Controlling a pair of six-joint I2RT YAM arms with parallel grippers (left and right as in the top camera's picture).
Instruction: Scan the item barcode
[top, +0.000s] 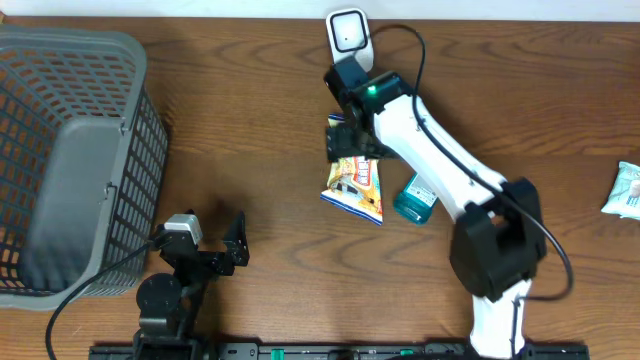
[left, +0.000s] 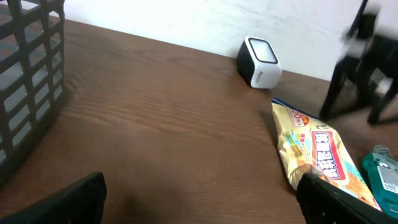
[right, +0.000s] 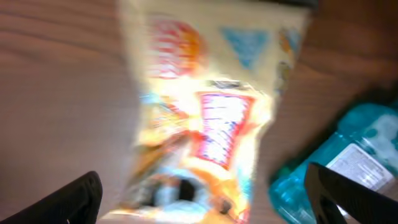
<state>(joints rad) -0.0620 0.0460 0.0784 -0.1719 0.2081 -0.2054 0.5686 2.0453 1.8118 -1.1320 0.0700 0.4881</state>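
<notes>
I need to grab the snack bag's printed front (top: 355, 170) with my right gripper next. The snack bag's bottom then stays uncovered for the scanner (top: 349, 33) to read the barcode.
A yellow and orange snack bag (top: 358, 188) lies flat on the wooden table below the white barcode scanner (top: 349, 33). My right gripper (top: 347, 140) hovers over the bag's far end, between bag and scanner. In the right wrist view the blurred snack bag (right: 205, 124) fills the space under my right gripper (right: 202, 205), whose jaws stand wide open on either side of it. My left gripper (top: 215, 228) rests open near the front edge with nothing between its fingers. The left wrist view shows the snack bag (left: 317, 152) and the scanner (left: 260, 61) ahead of my left gripper (left: 199, 205).
A teal pack (top: 414, 199) lies just right of the bag, close to the right arm. A grey mesh basket (top: 140, 180) stands at the far left. A white packet (top: 626, 190) sits at the right edge.
</notes>
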